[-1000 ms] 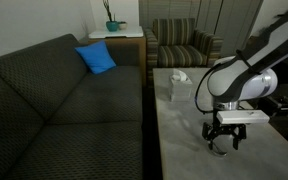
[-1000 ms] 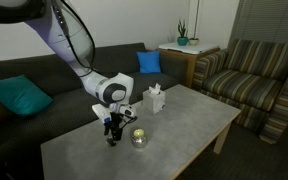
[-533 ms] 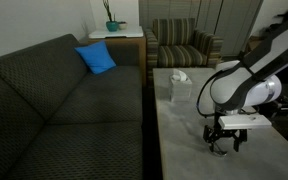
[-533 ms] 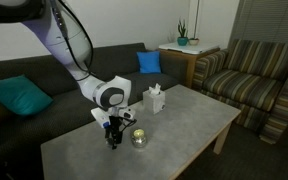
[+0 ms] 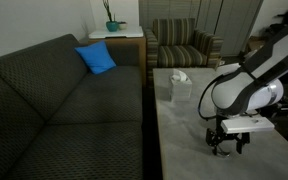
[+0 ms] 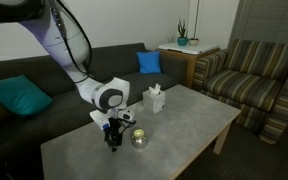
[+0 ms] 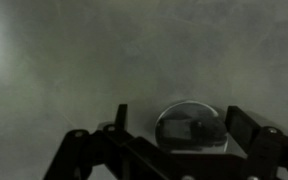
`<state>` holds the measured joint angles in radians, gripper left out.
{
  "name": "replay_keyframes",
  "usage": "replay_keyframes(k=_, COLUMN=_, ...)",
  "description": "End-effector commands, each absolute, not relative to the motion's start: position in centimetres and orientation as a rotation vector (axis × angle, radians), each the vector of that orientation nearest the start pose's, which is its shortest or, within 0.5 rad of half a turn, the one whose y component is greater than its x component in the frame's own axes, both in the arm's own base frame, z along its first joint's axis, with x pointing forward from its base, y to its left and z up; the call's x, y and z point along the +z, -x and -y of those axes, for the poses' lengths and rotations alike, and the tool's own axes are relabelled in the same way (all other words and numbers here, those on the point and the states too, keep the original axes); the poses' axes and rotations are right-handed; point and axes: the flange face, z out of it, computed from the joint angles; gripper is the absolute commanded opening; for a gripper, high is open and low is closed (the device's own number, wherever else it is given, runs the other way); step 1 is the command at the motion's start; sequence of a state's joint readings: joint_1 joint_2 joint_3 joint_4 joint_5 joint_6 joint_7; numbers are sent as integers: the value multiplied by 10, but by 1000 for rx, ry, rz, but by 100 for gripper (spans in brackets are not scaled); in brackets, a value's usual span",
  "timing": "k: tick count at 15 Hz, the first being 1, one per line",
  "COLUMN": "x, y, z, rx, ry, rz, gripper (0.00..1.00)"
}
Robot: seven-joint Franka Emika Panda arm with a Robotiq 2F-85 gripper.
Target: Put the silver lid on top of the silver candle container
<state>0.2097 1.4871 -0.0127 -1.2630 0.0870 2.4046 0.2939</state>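
Note:
My gripper closes next, as it is time to. Closing now would catch the lid. My fingers reach nearly to the far rim of the lid (image 7: pixel 191 126) on either side.
The silver lid (image 7: pixel 192 126) lies flat on the grey table, a pale round disc that reflects the wrist above it. My gripper (image 7: pixel 182 128) is low over it and open, with one finger on each side of the lid and a gap on the left side. In an exterior view the gripper (image 6: pixel 112 140) points down at the table just left of the silver candle container (image 6: pixel 139 138), a small shiny tin with yellowish wax. In an exterior view the lid shows partly beneath the gripper (image 5: pixel 226 146), and I cannot make out the tin.
A white tissue box (image 6: pixel 155 99) stands on the table (image 6: pixel 194 120) behind the tin and also shows in an exterior view (image 5: pixel 178 85). A dark sofa (image 5: pixel 64 110) with a blue cushion (image 5: pixel 97 58) runs along the table's side. A striped armchair (image 6: pixel 254 85) stands beyond.
The arm has lowered the gripper a little towards the table, over the lid. The tin and the tissue box have not moved.

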Motion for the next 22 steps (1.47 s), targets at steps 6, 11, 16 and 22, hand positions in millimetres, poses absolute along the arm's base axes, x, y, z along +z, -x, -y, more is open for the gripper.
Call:
replay_keyframes(k=6, x=-177, y=-580, z=-109, rx=523, ry=3092, rz=-122, gripper=41)
replay_keyframes(k=11, x=-177, y=-579, z=-117, rx=510, ry=3148, rz=-114, gripper=41)
replay_keyframes(k=16, x=-177, y=-576, z=-134, rx=467, ry=3218, rz=-89, gripper=41)
replay_keyframes(k=22, x=-174, y=-575, z=-142, rx=423, ry=3308, rz=-78, gripper=41)
